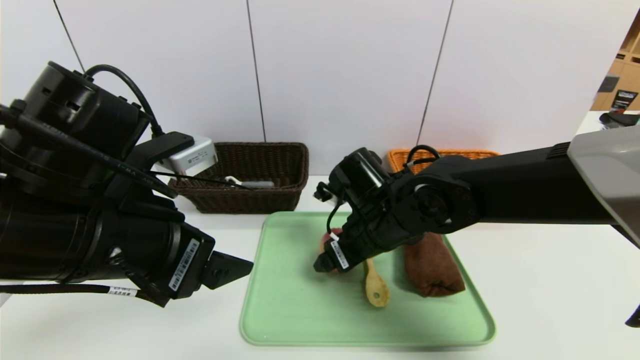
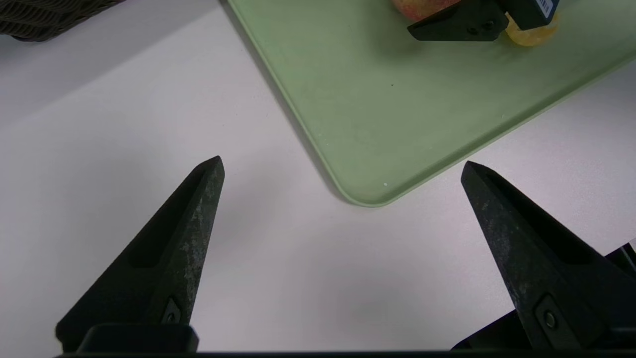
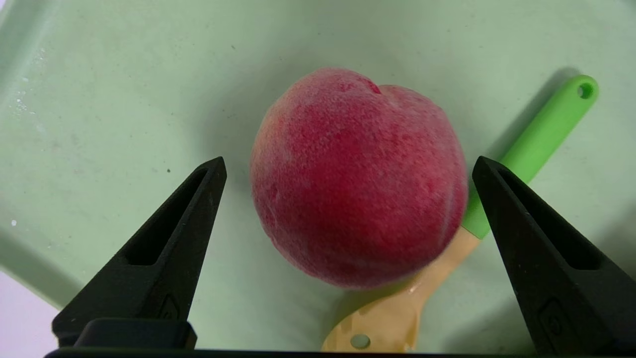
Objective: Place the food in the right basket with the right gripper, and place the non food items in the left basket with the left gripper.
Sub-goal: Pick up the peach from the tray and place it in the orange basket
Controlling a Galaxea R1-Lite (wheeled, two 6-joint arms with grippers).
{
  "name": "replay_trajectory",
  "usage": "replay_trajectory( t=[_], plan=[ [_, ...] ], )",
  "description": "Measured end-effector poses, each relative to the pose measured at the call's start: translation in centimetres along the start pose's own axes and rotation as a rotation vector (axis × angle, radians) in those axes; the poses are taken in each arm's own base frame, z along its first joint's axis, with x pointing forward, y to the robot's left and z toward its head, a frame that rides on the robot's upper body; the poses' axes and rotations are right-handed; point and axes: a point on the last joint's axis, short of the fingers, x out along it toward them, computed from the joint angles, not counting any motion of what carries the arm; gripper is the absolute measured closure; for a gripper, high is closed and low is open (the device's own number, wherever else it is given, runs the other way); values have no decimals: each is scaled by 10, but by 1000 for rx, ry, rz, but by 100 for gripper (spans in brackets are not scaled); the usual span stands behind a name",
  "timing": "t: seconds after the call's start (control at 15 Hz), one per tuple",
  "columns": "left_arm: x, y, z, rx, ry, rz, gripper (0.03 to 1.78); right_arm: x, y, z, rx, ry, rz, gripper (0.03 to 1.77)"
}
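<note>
My right gripper grabs the peach [image 1: 327, 239] by its rounded sides next, for the right basket.
A red peach [image 3: 357, 179] lies on the green tray [image 3: 99, 99], resting against a utensil with a green handle [image 3: 541, 134] and a tan head. My right gripper [image 3: 349, 161] is open and lowered over the peach, one finger on each side and neither touching it. In the head view the right gripper [image 1: 327, 260] hides most of the peach [image 1: 327, 239]; the utensil's tan head [image 1: 376, 291] shows beside it. My left gripper [image 2: 342, 161] is open and empty above the white table, by the tray's near left corner [image 2: 367, 196].
A brown rolled cloth [image 1: 432, 265] lies on the tray's right side. The dark brown left basket [image 1: 260, 200], behind the tray to the left, holds a pale grey-white item [image 1: 250, 183]. The orange right basket [image 1: 400, 157] stands behind the right arm.
</note>
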Motion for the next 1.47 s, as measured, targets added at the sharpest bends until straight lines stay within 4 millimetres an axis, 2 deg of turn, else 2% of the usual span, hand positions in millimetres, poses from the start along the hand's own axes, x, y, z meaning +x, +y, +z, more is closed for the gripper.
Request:
replay_trajectory(
  t=[0.07,0.2,0.27,0.33,0.6,0.8,0.93,1.13,1.33,1.47],
  plan=[
    [0,0,0,0,0,0,12,2,0,0,-1,4,4,9],
    [0,0,0,0,-1,0,12,5,0,-1,-1,10,3,45],
    [0,0,0,0,-1,0,12,6,1,-1,-1,11,5,58],
    [0,0,0,1,-2,0,12,6,1,-1,-1,12,7,63],
    [-2,0,1,3,-8,-1,12,-10,-4,7,19,-37,3,67],
    [-3,0,1,2,-13,-2,12,-42,-17,20,74,-134,-19,67],
    [-3,0,1,2,-13,-3,12,-70,-35,27,115,-213,-49,67],
    [-2,0,3,2,-32,-7,12,-107,-71,29,189,-302,-116,68],
    [-1,-1,4,2,-41,-11,12,-130,-113,22,271,-347,-204,68],
    [-1,-1,4,3,-39,-13,12,-137,-141,16,322,-355,-266,68]
  ],
)
